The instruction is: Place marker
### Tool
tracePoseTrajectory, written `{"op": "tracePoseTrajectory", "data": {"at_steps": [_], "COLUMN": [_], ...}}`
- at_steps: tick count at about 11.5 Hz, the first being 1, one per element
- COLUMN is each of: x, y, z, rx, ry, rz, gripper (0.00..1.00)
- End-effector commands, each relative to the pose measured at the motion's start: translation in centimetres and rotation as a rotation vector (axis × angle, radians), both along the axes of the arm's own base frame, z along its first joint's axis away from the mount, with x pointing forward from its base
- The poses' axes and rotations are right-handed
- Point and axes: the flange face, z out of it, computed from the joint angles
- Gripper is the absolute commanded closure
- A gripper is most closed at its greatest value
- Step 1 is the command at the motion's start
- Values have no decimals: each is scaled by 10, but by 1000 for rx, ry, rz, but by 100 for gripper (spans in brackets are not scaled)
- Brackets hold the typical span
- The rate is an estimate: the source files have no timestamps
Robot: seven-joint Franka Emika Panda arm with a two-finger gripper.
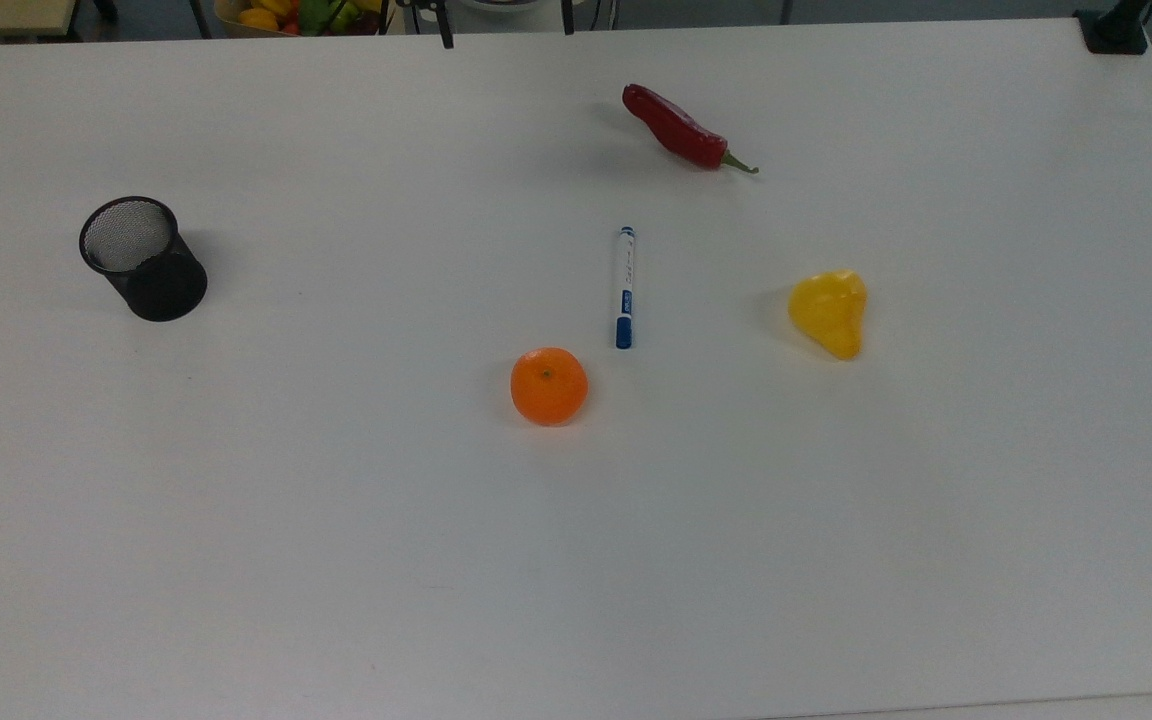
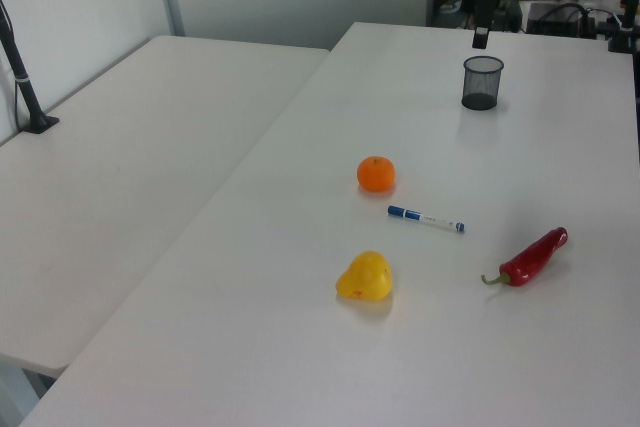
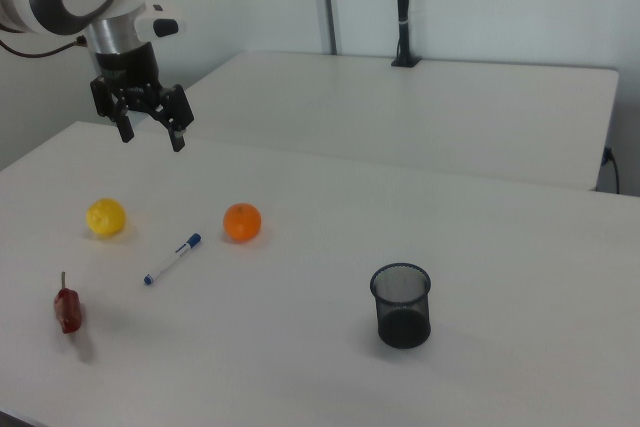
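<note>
The robot's gripper will next grab the marker by its blue cap (image 2: 403,213), so that it can place the marker upright in the black mesh cup (image 2: 481,83).
The marker (image 1: 624,287) lies flat near the middle of the white table (image 1: 336,520), white-barrelled, its blue cap pointing at the orange. It also shows in the left view (image 2: 426,218) and the right view (image 3: 172,259). My gripper (image 3: 151,137) hangs open in the air, well above the table and up-left of the marker in the right view, with nothing between its dark fingers (image 3: 178,140). Two fingertips (image 1: 448,40) poke in at the top view's upper edge. One finger (image 2: 481,37) hangs above the mesh cup in the left view.
A black mesh cup (image 1: 141,260) stands upright at the top view's left. An orange (image 1: 548,386) sits just beside the marker's cap. A yellow fruit (image 1: 829,312) and a red chilli (image 1: 681,128) lie nearby. A second table (image 2: 120,177) adjoins in the left view.
</note>
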Motion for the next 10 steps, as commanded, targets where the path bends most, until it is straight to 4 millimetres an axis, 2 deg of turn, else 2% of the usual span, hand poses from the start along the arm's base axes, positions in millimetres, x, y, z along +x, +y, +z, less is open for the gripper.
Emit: {"op": "tracePoseTrajectory", "data": {"at_steps": [1,3,7,10], "x": [12,20,46,52], "y": [13,28,61,67], "z": [-29,-47,-103,-129], "rx": [-20,-25,-36,-45], "ry": [31,35,36,69], "rz": [41,62,101,108], "gripper": [0,0,0,0]}}
